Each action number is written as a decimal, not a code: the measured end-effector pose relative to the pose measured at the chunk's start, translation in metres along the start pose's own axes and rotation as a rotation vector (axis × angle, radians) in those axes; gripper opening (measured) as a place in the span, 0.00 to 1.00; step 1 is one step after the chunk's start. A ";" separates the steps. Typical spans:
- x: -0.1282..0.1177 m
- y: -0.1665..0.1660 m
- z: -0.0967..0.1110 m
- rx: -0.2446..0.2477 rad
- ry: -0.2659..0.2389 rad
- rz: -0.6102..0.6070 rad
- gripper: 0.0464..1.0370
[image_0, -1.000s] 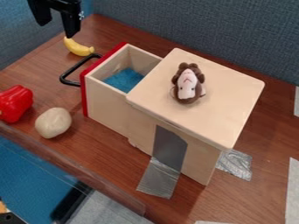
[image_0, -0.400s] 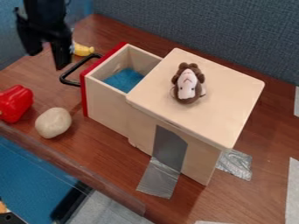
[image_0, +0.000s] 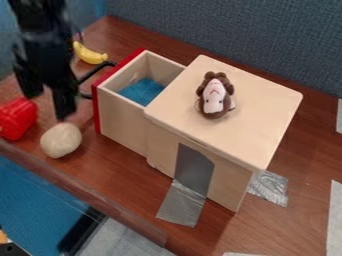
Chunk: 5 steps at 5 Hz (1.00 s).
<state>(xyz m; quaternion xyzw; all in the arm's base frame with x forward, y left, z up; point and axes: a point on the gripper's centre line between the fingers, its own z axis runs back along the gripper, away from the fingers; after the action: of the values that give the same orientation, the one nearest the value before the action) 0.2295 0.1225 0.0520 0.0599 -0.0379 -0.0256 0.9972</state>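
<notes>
I will next grip the pale potato-like object's rounded body to move it beside the fabric wall.
The black gripper (image_0: 47, 106) hangs at the left of the view with its two fingers apart and nothing between them. It is just above the pale potato-like object (image_0: 61, 140) and beside the red bell pepper (image_0: 17, 118). A yellow banana (image_0: 89, 53) lies behind it. To its right stands a wooden box with a pulled-out drawer (image_0: 121, 114) that has a red front, a black handle partly hidden by the gripper and a blue bottom. A brown and pink plush toy (image_0: 214, 95) lies on the box's top.
Silver tape (image_0: 182, 204) runs from the box's arched dark opening to the brown table (image_0: 280, 227). A clear ledge (image_0: 87, 200) edges the table at the lower left. A grey-blue fabric wall (image_0: 267, 45) stands behind.
The gripper has moved down the view, from near the banana toward the pepper and the pale object. The banana shows more fully than 0.4 s ago. Box, drawer and plush toy have stayed put.
</notes>
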 end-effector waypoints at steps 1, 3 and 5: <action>-0.005 -0.012 -0.027 0.015 0.050 -0.032 0.96; -0.008 -0.010 -0.050 0.044 0.110 -0.029 0.91; -0.002 -0.012 -0.014 -0.015 0.002 -0.031 0.85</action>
<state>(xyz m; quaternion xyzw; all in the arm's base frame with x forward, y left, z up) 0.2280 0.1128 0.0368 0.0527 -0.0357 -0.0414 0.9971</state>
